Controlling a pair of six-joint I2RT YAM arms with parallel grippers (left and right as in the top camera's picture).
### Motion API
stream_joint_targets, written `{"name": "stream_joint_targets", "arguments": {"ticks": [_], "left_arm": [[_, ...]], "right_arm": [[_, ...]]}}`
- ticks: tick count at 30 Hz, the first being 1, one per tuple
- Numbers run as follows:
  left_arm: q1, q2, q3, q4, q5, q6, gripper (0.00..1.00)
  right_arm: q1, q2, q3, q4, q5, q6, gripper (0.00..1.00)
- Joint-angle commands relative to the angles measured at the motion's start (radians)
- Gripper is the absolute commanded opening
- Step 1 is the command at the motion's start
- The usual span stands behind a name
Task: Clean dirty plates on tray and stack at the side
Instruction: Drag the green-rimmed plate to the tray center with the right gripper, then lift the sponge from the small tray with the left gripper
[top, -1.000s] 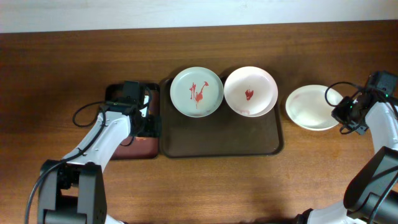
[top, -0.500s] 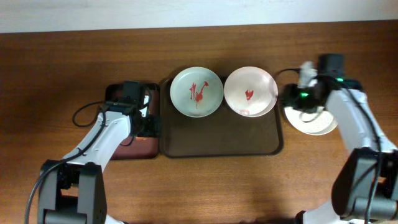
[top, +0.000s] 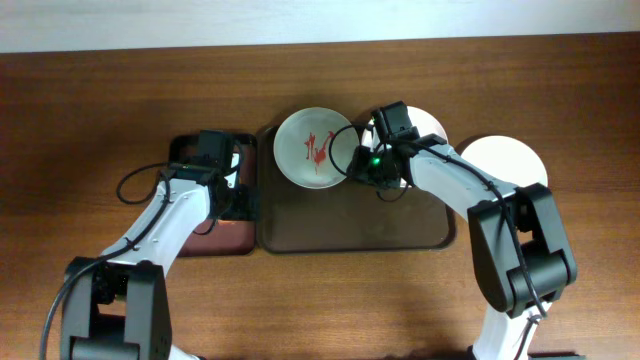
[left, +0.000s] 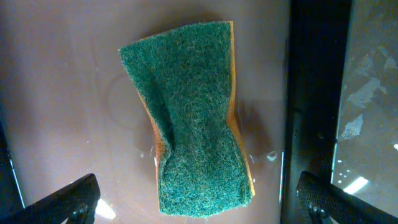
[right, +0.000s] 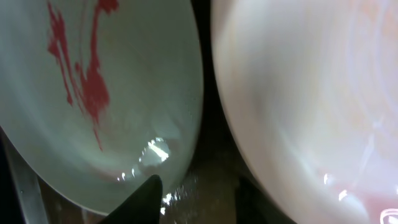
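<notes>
My left gripper grabs the green sponge's long sides at the narrow middle next, so its orange bottom stays free to clean dirty plates.
The dark brown tray (top: 350, 220) holds a pale green-white plate (top: 312, 145) with red smears and a white plate (top: 430, 128) that my right arm mostly hides. A third white plate (top: 505, 160), plain, lies on the wood to the right of the tray. My right gripper (top: 368, 165) is low between the two tray plates. In the right wrist view it is open and empty (right: 199, 199), with the green-white plate (right: 93, 93) at left and the white plate (right: 311, 93) at right. My left gripper (left: 199, 199) is open above a green sponge (left: 193, 124).
The sponge lies in a smaller reddish-brown tray (top: 215, 240) with a wet floor (left: 62, 93), left of the big tray. My left gripper (top: 228, 195) hovers over it. A pale wall runs along the table's far edge.
My right arm has swung left from the plain plate on the wood to the gap between the two tray plates. That plate stays on the wood. The left arm has not moved.
</notes>
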Motion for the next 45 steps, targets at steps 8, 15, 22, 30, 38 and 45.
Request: {"name": "stream_joint_targets", "arguments": {"ticks": [8,15,22,30,38,45], "left_arm": [[0.005,-0.019,0.003,0.002,0.011,0.001,0.99],[0.005,-0.019,0.003,0.003,0.011,0.001,0.99],[0.005,-0.019,0.003,0.003,0.011,0.001,0.99],[0.005,-0.019,0.003,0.003,0.011,0.001,0.99],[0.005,-0.019,0.003,0.127,0.011,0.001,0.99],[0.005,0.034,0.003,0.169,0.007,-0.069,0.88]], "right_arm": [[0.043,0.035,0.008,-0.071,0.016,0.109,0.04],[0.037,0.013,0.01,-0.426,0.015,0.001,0.04],[0.036,-0.01,0.038,-0.38,0.047,-0.137,0.26],[-0.062,-0.01,0.036,-0.346,-0.068,-0.103,0.04],[-0.032,-0.01,0.036,-0.382,-0.067,-0.103,0.04],[-0.012,-0.01,0.036,-0.382,-0.067,-0.103,0.04]]}}
